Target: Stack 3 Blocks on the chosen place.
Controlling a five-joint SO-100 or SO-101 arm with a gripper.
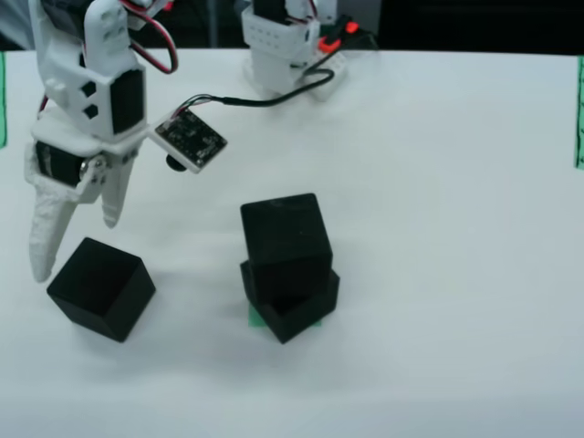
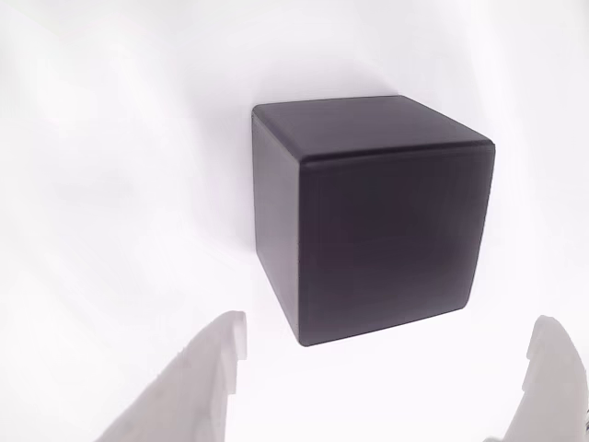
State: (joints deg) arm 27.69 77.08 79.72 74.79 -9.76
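I should next grab the lone black block by its opposite sides to top off the stacked blocks on the green place.
In the view from above, two black blocks stand stacked at the centre, the upper block (image 1: 284, 236) sitting slightly turned on the lower block (image 1: 294, 299). A sliver of the green chosen place (image 1: 258, 317) peeks out under the lower one. A third black block (image 1: 100, 287) lies alone on the white table at the left. My white gripper (image 1: 75, 245) hangs open just above and behind this lone block, its fingers pointing down. The view that rides on the gripper shows the same block (image 2: 373, 216) ahead of the two spread fingertips (image 2: 198, 368), with nothing between them.
The arm's white base (image 1: 283, 46) with its black cable stands at the table's back edge. A small circuit board (image 1: 190, 137) juts from the gripper's side. Narrow green strips (image 1: 578, 109) mark the table's left and right borders.
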